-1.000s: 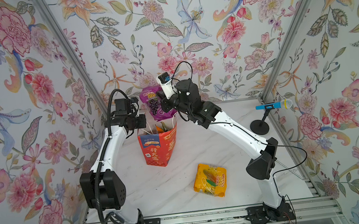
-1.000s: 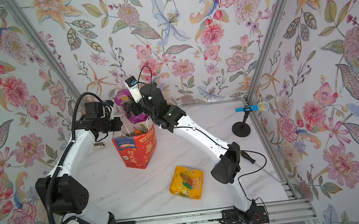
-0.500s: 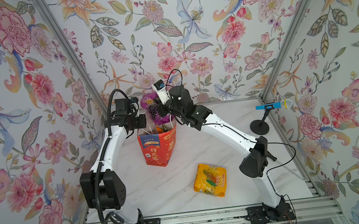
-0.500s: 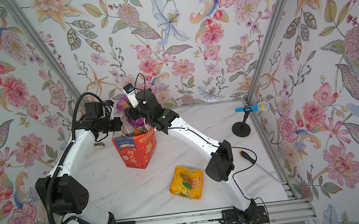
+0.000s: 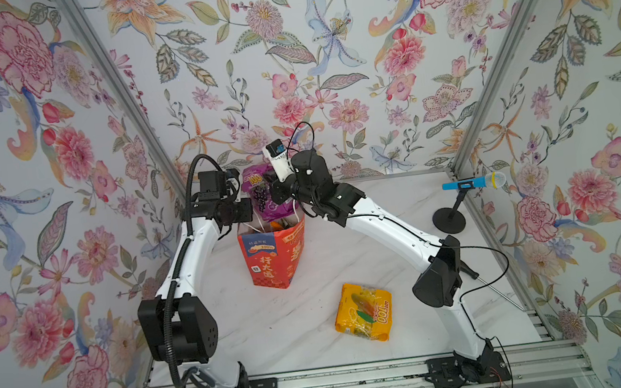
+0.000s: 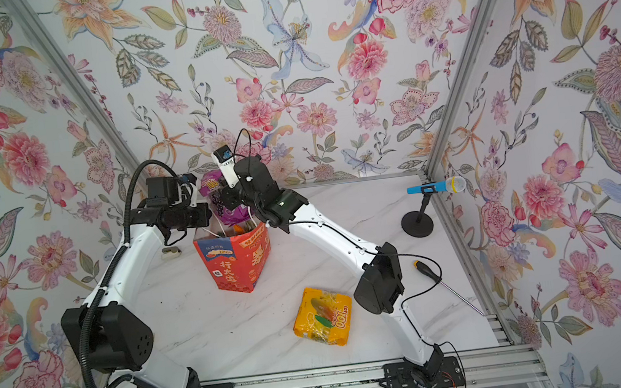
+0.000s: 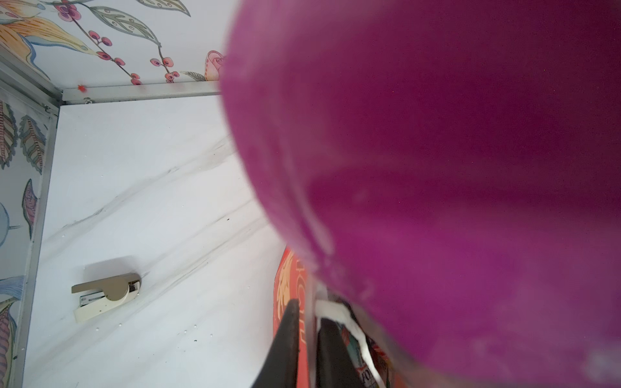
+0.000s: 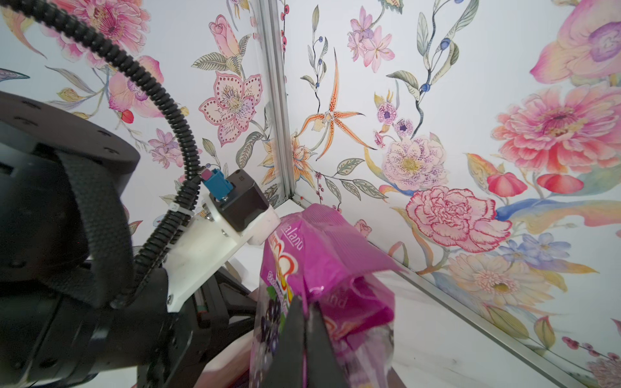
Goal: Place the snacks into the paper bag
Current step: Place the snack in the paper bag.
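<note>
The purple snack packet hangs with its lower end in the bag's opening, so it is now time for my right gripper to release the packet.
The red paper bag stands upright left of the middle of the table, towards the back. My left gripper is shut on its rim, one finger on the red wall and one inside. My right gripper is shut on the purple snack packet, which hangs upright with its lower end in the bag's mouth. That packet fills most of the left wrist view. Other packets show inside the bag. A yellow-orange packet lies flat on the table in front.
A blue toy microphone on a black stand sits at the back right by the wall. A screwdriver lies along the right edge. A beige stapler rests near the left wall behind my left arm.
My right arm has carried the purple packet left and down, from above the bag's rim into its mouth. The left arm and the bag have stayed put.
</note>
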Controlling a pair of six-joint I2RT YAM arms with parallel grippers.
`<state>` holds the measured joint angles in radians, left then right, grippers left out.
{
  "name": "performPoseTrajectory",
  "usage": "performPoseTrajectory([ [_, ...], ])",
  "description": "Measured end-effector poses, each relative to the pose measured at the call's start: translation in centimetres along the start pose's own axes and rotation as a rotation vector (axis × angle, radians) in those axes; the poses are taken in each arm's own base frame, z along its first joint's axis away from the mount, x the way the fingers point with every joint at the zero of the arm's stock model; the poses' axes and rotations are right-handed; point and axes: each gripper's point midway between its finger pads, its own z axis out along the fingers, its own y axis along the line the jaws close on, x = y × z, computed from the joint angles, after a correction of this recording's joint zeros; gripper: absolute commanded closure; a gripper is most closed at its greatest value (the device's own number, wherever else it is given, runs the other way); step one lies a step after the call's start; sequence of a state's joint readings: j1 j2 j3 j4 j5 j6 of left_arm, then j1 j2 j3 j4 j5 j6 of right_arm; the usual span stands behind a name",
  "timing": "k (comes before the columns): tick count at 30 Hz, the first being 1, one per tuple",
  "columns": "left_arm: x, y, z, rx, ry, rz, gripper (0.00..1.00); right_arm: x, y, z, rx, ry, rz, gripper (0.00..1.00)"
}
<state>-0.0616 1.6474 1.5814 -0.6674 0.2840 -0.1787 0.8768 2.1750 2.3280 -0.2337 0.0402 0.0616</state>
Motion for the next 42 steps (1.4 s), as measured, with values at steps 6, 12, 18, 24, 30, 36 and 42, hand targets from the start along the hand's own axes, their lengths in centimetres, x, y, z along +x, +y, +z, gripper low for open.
performPoseTrajectory([
  [6,0.0,0.0,0.0,0.0,0.0,0.007,0.86,-0.2,0.1,0.1,-0.008,-0.012,0.015,0.6],
  [12,-0.1,-0.1,0.0,0.004,-0.004,0.008,0.86,-0.9,0.1,-0.1,-0.003,-0.035,-0.004,0.38],
  [18,-0.1,-0.1,-0.1,0.004,-0.008,0.008,0.86,-4.0,-0.4,-2.5,0.022,-0.078,-0.032,0.29],
  [24,-0.1,-0.1,-0.1,0.004,-0.008,0.008,0.86,-8.6,-1.8,-7.3,0.059,-0.143,-0.031,0.35],
  [30,-0.1,-0.1,-0.1,0.004,-0.008,0.008,0.86,-7.7,-5.0,-7.3,0.1,-0.06,-0.024,0.4],
  [36,-0.1,-0.1,-0.1,0.004,-0.008,0.008,0.87,0.0,-6.5,-3.1,0.092,0.163,-0.03,0.4],
  [42,-0.1,-0.1,-0.1,0.004,-0.008,0.008,0.87,6.7,-5.7,-1.0,0.046,0.337,-0.036,0.4],
])
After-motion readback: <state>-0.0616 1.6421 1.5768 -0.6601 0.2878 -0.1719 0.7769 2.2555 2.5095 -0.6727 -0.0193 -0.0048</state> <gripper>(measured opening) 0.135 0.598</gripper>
